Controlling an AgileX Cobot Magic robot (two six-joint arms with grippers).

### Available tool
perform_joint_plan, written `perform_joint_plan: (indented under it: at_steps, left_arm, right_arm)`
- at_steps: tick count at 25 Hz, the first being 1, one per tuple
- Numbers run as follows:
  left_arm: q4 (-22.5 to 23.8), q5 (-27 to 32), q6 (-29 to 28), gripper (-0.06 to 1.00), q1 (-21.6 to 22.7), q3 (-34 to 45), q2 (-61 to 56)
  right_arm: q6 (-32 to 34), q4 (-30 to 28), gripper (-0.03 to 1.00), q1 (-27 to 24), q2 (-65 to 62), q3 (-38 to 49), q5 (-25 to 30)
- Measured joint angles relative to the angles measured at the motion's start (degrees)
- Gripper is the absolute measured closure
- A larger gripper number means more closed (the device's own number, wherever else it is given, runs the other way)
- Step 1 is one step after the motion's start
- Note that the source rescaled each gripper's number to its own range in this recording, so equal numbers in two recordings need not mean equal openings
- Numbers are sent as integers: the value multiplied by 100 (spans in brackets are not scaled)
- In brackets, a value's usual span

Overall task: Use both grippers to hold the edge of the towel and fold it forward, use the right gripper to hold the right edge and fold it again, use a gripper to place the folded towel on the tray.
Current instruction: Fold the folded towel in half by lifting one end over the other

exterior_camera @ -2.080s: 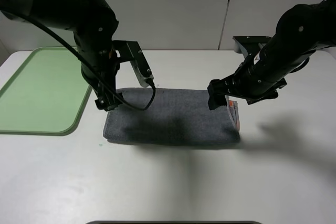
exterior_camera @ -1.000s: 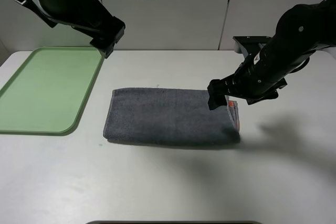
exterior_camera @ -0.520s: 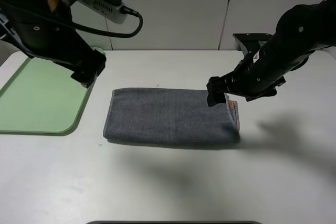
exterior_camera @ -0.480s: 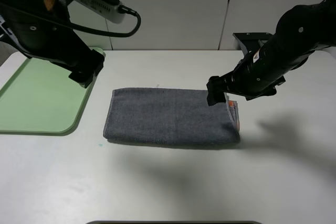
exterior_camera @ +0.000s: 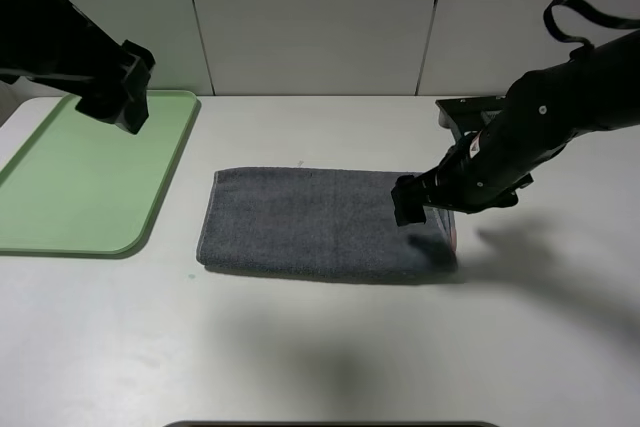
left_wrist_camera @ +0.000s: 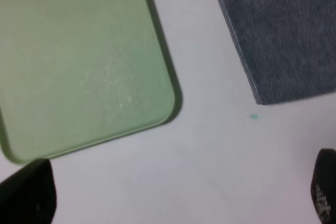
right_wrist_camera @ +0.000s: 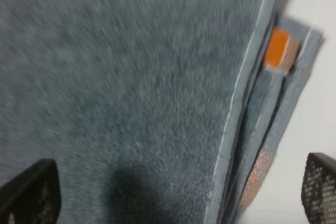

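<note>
My right gripper grabs its layered short edge with the orange pattern (exterior_camera: 445, 237) next, to fold the towel (exterior_camera: 320, 222) again.
The grey towel (exterior_camera: 320, 222) lies folded into a long strip in the middle of the table, with orange patches at its right end (right_wrist_camera: 275, 48). My right gripper (exterior_camera: 408, 205) hovers low over the towel's right end, jaws open and empty; the right wrist view shows the layered edge (right_wrist_camera: 247, 103) between the spread fingertips (right_wrist_camera: 29, 192). My left gripper (exterior_camera: 120, 107) is raised above the bare table in front of the green tray's corner, open and empty. The left wrist view shows the tray's corner (left_wrist_camera: 79, 56) and the towel's left end (left_wrist_camera: 283, 30) far below.
The white table (exterior_camera: 330, 347) has a small teal speck (left_wrist_camera: 254, 116) near the towel's left front corner. The tray sits at the far left, a short gap from the towel. A white wall stands behind the table.
My left arm let go of the towel's left end, rose and swung left over the bare table in front of the tray's corner. My right gripper sank closer to the towel's right end.
</note>
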Motion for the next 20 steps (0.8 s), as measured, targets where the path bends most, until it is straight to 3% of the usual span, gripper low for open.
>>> perform_joint_plan:
  at_steps: [16, 18, 20]
  left_arm:
    - [-50, 4, 0, -3, 0, 37, -5]
    - [-50, 4, 0, -3, 0, 37, -5]
    - [-50, 4, 0, -3, 0, 37, -5]
  right_arm:
    - [43, 0, -3, 0, 872, -11, -286]
    - [43, -30, 5, 0, 878, -11, -300]
    - [43, 0, 20, 0, 891, -4, -382]
